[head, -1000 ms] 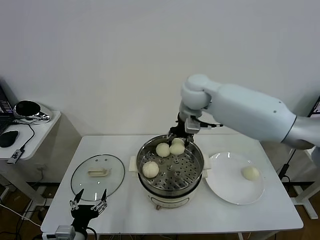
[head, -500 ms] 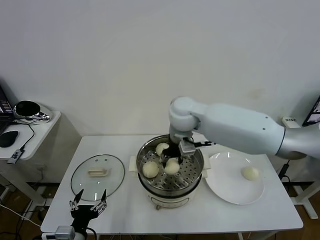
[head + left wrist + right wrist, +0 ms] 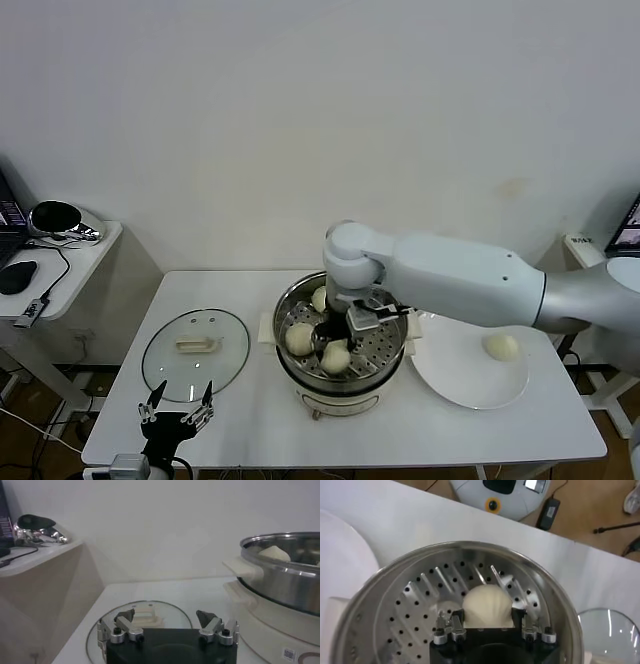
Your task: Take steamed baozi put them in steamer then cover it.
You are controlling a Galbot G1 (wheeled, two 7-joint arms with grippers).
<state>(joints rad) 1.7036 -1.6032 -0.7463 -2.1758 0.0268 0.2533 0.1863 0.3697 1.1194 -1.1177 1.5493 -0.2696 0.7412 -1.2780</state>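
My right gripper needs to let go of the baozi now, because the held baozi is low inside the steamer's rim with its base on the perforated tray. The baozi would rest there.
The steamer stands mid-table with its perforated tray showing. My right gripper reaches down into it, shut on a baozi held low at the front of the tray; the right wrist view shows that baozi between the fingers. Two more baozi lie on the tray. One baozi sits on the white plate. The glass cover lies flat on the table left of the steamer. My left gripper is open and empty at the front left edge, just before the cover.
A side table with a shiny helmet-like object and cables stands at far left. The plate lies right of the steamer. In the left wrist view the steamer rises at the right with a baozi above its rim.
My right arm has carried the baozi from the steamer's far rim forward and down to the front of the tray. The left arm has not moved.
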